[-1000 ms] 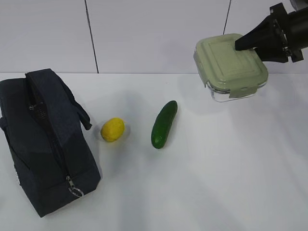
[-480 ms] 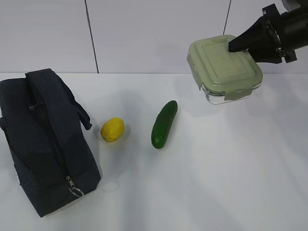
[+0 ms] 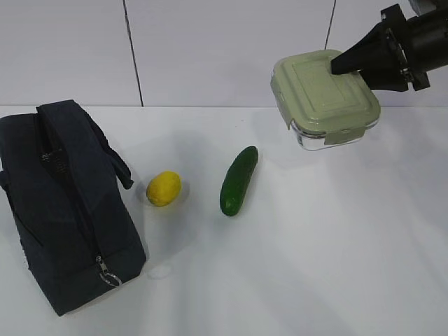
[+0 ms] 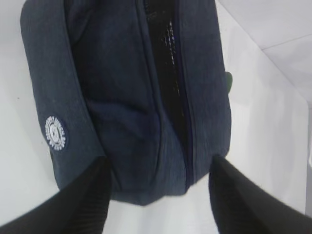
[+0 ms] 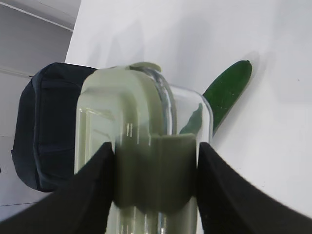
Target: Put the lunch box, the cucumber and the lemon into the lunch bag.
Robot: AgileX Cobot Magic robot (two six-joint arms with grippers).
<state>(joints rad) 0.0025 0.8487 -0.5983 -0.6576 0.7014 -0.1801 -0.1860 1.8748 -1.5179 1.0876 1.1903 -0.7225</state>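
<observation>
A dark slit splits the loose cloth, so I should grab the lunch bag next with my left gripper, by its zipper edge on the logo side.
My right gripper is shut on the lunch box and holds it tilted in the air at the upper right; in the right wrist view the fingers clamp its sage-green lid clip. The cucumber and the lemon lie on the white table. The dark navy lunch bag stands at the left. In the left wrist view my left gripper hangs open over the bag's end, nothing between its fingers. A dark slit runs along the bag's zipper line.
The zipper's metal ring pull hangs at the bag's near lower end. A loop handle drapes toward the lemon. A white round logo marks the bag's side. White wall panels rise behind the table.
The right gripper has carried the lunch box a little to the left. Cucumber, lemon and bag have stayed put.
</observation>
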